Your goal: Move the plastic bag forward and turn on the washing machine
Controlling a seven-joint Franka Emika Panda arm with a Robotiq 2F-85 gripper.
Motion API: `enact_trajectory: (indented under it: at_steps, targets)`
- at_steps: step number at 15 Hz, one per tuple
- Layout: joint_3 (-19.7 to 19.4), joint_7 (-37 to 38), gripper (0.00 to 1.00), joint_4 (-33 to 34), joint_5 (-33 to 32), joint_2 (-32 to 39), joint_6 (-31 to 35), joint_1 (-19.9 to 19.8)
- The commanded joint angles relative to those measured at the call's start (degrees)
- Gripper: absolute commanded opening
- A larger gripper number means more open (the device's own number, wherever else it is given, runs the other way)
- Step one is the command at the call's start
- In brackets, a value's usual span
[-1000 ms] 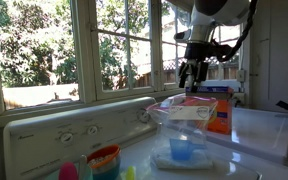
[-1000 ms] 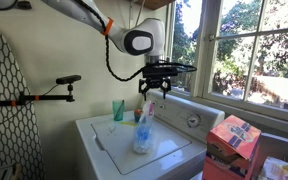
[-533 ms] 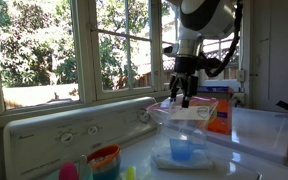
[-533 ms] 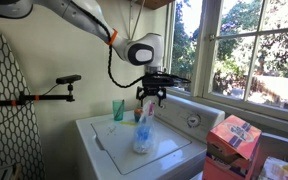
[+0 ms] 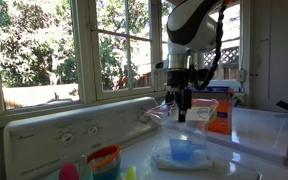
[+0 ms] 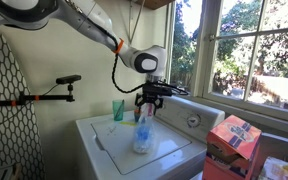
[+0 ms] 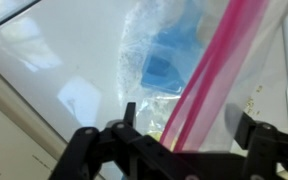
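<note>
The bag's pink seal runs between my open fingers, so it is time to close now, as closing would catch the seal.
The plastic bag (image 6: 143, 137) stands upright on the white washing machine (image 6: 112, 153). It is clear and crinkly, with a blue object low inside, and shows close to the camera in an exterior view (image 5: 192, 138). My gripper (image 6: 147, 109) is down around the bag's top in both exterior views (image 5: 181, 110), with its fingers spread. In the wrist view the bag (image 7: 164, 55) lies below the gripper (image 7: 184, 128). The bag's pink seal strip (image 7: 212, 70) runs between the open fingers, and neither finger presses on it. The cream control panel (image 5: 64, 130) with round knobs runs along the window side.
An orange Tide box (image 6: 231, 146) stands on the neighbouring top, also seen behind the bag (image 5: 222, 112). A green cup (image 6: 118, 110) sits at the machine's back corner. Colourful containers (image 5: 104, 160) stand near the panel. Windows lie behind the panel. An ironing board (image 6: 4, 100) leans by the wall.
My gripper has come down and moved sideways from above the bag until its open fingers sit at the bag's top strip. The bag has not moved.
</note>
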Motion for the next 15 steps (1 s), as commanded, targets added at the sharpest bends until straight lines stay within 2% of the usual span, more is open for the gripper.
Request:
enact_trajectory:
  at_steps: [1, 6, 7, 9, 13, 14, 15]
  targets:
    - [0.6, 4.9, 0.58, 2.0, -2.3, 1.1, -3.9, -0.4]
    - [0.6, 9.2, 0.18, 0.8, -3.5, -0.2, -4.3, -0.7]
    - [1.2, 7.4, 0.36, 0.9, -2.6, 0.4, -2.4, -1.1]
    - [1.2, 8.1, 0.20, 0.9, -2.9, 0.4, -2.8, -1.2]
    - [1.2, 8.4, 0.19, 0.9, -3.0, 0.4, -2.9, -1.2]
    - [1.2, 8.4, 0.05, 0.9, -3.0, 0.4, -2.9, -1.2]
    - [1.1, 7.7, 0.04, 1.5, -3.1, 0.9, -1.5, -1.4]
